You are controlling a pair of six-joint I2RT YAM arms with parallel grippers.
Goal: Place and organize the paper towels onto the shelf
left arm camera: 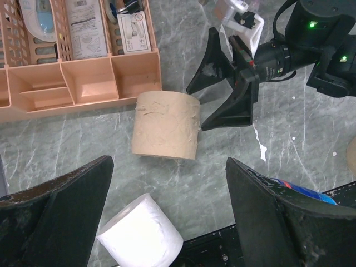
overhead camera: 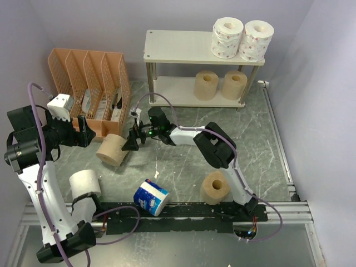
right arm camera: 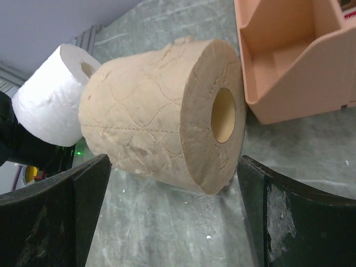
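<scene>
The lying tan roll will be grabbed by its rounded side (overhead camera: pixel 113 149) with my right gripper, so both its flat ends stay free to stand it on the shelf (overhead camera: pixel 183 47).
The shelf (overhead camera: pixel 183 47) stands at the back with two printed white paper towels (overhead camera: pixel 227 37) on its top board and two tan rolls (overhead camera: pixel 206 85) on the lower one. A tan roll (overhead camera: pixel 112 149) lies on its side by the orange organizer. My right gripper (overhead camera: pixel 131 142) is open just right of it, a finger on either side of the roll's (right arm camera: pixel 161 128) near end without touching. My left gripper (overhead camera: pixel 88 133) hovers open above and left of that roll (left arm camera: pixel 166 125), holding nothing. A white roll (overhead camera: pixel 84 183), a blue-white wrapped roll (overhead camera: pixel 151 197) and another tan roll (overhead camera: pixel 214 188) sit near the front.
The orange mesh organizer (overhead camera: pixel 89 89) with papers in it stands at the back left, right behind the lying tan roll. A black strip (overhead camera: pixel 183 211) runs along the table's front edge. Metal rails (overhead camera: pixel 278 139) border the right side.
</scene>
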